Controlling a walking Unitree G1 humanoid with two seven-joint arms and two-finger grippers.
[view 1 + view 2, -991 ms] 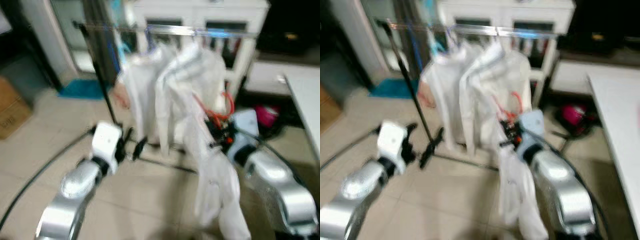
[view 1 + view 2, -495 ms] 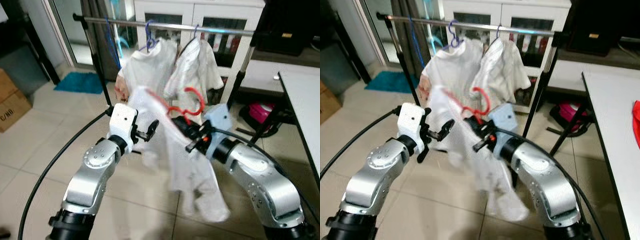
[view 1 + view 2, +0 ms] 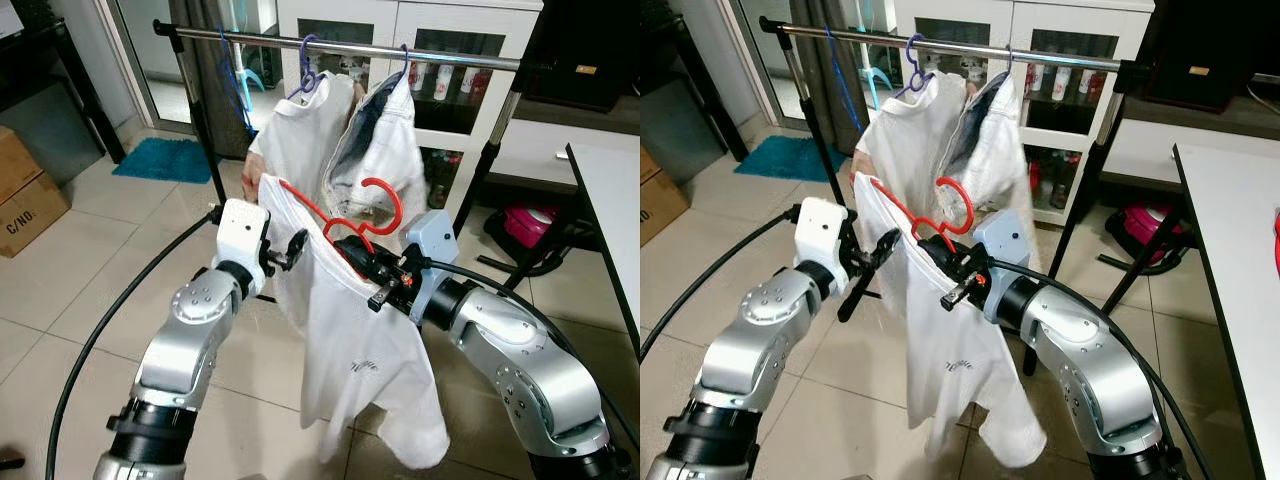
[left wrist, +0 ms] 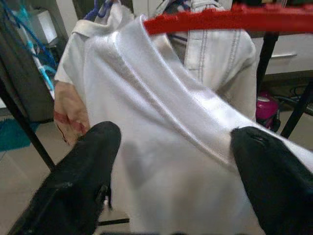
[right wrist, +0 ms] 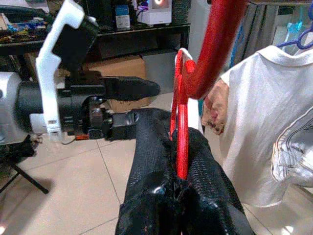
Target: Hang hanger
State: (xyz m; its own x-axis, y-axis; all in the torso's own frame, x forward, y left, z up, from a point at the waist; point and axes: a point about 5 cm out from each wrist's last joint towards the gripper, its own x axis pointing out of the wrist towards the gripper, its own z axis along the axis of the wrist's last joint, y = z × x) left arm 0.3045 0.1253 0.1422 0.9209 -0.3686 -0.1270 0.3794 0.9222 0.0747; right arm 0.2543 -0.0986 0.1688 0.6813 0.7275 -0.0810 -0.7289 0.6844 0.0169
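I should grip the T-shirt next with my left gripper by its seamed upper edge (image 3: 308, 220), which stands up. The white T-shirt's body (image 3: 360, 350) hangs loose below the hanger.
A red hanger (image 3: 398, 205) carries a white T-shirt (image 3: 350, 340) that hangs down in front of me. My right gripper (image 3: 362, 262) is shut on the red hanger (image 5: 182, 132) just below its hook, holding it below the steel rail (image 3: 330, 44). My left gripper (image 3: 290, 250) is open beside the T-shirt's seamed upper edge. In the left wrist view its fingers (image 4: 93, 147) stand wide apart with the T-shirt's seamed upper edge just beyond them. Two garments hang on the rail: a white shirt (image 3: 300, 120) on a purple hanger and a pale jacket (image 3: 390, 150).
The rack's black uprights (image 3: 200, 130) stand on a tiled floor. Behind is a white cabinet (image 3: 450, 60). A cardboard box (image 3: 25, 195) and a blue mat (image 3: 165, 160) lie at left; a pink bag (image 3: 527, 225) and a white table edge (image 3: 610, 190) at right. A black cable (image 3: 110, 320) trails left.
The view has steadied from blur. The red hanger is still tilted and the shirt now hangs straight down. The left gripper stays by the T-shirt's seamed upper edge.
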